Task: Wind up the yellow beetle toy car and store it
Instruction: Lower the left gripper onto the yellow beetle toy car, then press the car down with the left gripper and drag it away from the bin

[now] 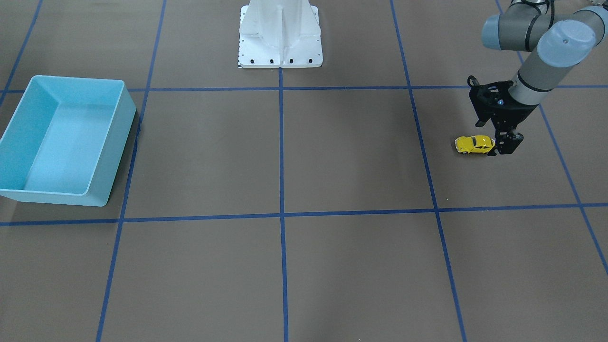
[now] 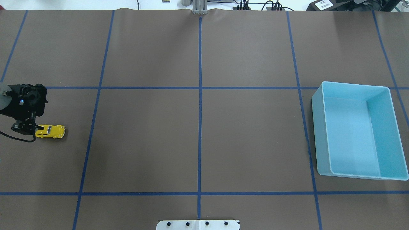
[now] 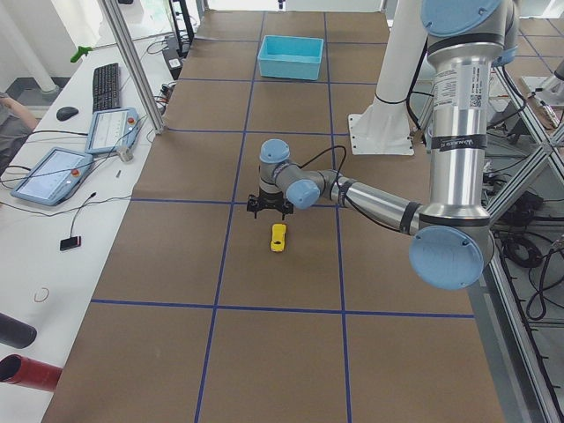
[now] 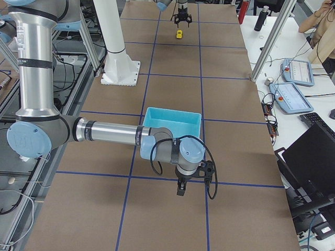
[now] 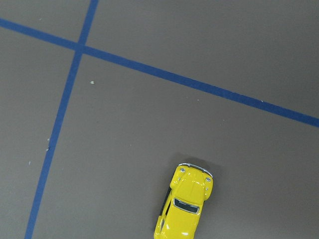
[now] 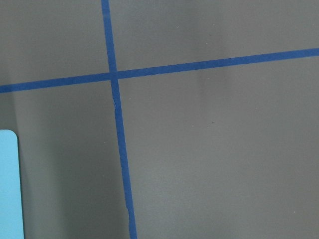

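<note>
My left gripper grips the car by its sides around the middle next, to wind up the yellow beetle toy car (image 1: pixel 475 144).
The yellow beetle toy car (image 1: pixel 475 144) stands on its wheels on the brown table, at the far left in the overhead view (image 2: pixel 51 131). My left gripper (image 1: pixel 504 145) hangs at the car's one end, fingers spread open, holding nothing; it also shows in the overhead view (image 2: pixel 26 126). The left wrist view shows the car (image 5: pixel 185 204) at the bottom edge, its headlights pointing away from the camera, with no fingers in sight. My right gripper (image 4: pixel 180 189) shows only in the exterior right view, high above the table near the light blue bin (image 4: pixel 172 123); I cannot tell whether it is open or shut.
The light blue bin (image 2: pixel 319 134) is empty and stands at the table's other end from the car, its corner showing in the right wrist view (image 6: pixel 9 184). The white robot base (image 1: pixel 280 35) stands at the table's middle edge. Blue tape lines cross the table.
</note>
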Tool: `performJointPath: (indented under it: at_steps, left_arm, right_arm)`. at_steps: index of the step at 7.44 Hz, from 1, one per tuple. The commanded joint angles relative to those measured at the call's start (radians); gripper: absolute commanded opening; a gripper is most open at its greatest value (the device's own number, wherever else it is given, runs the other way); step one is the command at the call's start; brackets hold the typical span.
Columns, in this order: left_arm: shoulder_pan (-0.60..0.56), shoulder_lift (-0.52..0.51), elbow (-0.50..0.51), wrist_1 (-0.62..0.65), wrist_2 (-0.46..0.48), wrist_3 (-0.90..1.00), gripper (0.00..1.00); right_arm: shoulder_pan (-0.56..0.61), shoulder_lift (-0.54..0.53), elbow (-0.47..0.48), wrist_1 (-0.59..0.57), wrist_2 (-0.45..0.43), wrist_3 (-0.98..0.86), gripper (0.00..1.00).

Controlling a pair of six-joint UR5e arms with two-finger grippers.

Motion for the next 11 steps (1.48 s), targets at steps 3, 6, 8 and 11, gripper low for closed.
performJointPath:
  at_steps: [3,6,8,11]
  left_arm:
    - [0.036,0.0,0.068,-0.017,-0.033,0.019,1.0]
    - [0.039,-0.015,0.108,-0.019,-0.033,0.015,1.0]
    - [0.055,-0.017,0.115,-0.02,-0.031,0.01,1.0]
    - [0.055,-0.031,0.132,-0.02,-0.031,0.012,1.0]
  right_arm:
    - [0.0,0.0,-0.002,0.005,-0.004,-0.001,1.0]
    - [-0.005,0.041,-0.009,0.005,-0.007,0.0,1.0]
    - [-0.015,0.06,-0.015,-0.006,-0.007,0.0,1.0]
    - [-0.015,0.06,-0.027,-0.006,-0.007,0.0,1.0]
